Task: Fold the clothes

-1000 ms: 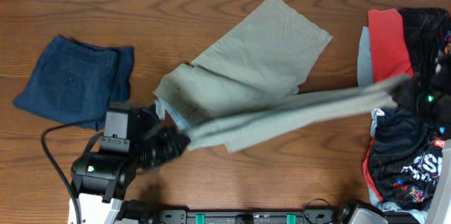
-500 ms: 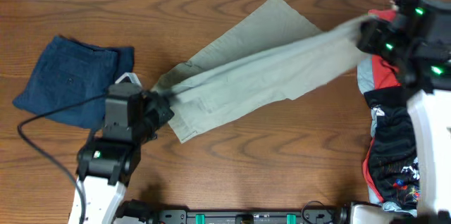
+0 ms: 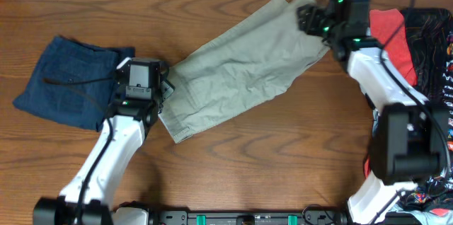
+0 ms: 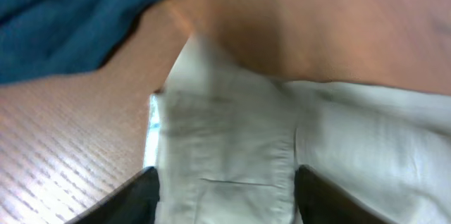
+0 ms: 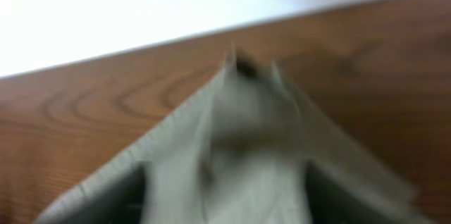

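My left gripper grabs the waistband end of the khaki shorts [image 3: 233, 69] next, to fold that end over toward the shorts' leg end.
The clothes in play are pale khaki shorts [image 3: 233, 69], lying folded in a diagonal band from the near left to the far right of the table. My left gripper [image 3: 164, 87] is at their waistband end. In the left wrist view its fingers [image 4: 141, 197] stand apart over the waistband [image 4: 232, 132], where a strip of light-blue lining [image 4: 151, 125] shows. My right gripper [image 3: 306, 18] is at the far leg end. In the blurred right wrist view the khaki cloth [image 5: 246, 125] lies between its spread dark fingers [image 5: 120, 199]. Both grippers are open.
Folded navy shorts [image 3: 71, 80] lie at the left, close to the left arm and visible in its wrist view [image 4: 70, 13]. A red garment [image 3: 391, 37] and black printed pieces [image 3: 433, 34] are piled at the right edge. The table's far edge runs just beyond the right gripper.
Both arms swung the held khaki layer from the near side up and over onto the rest of the shorts. Both grippers then opened and let the cloth go.
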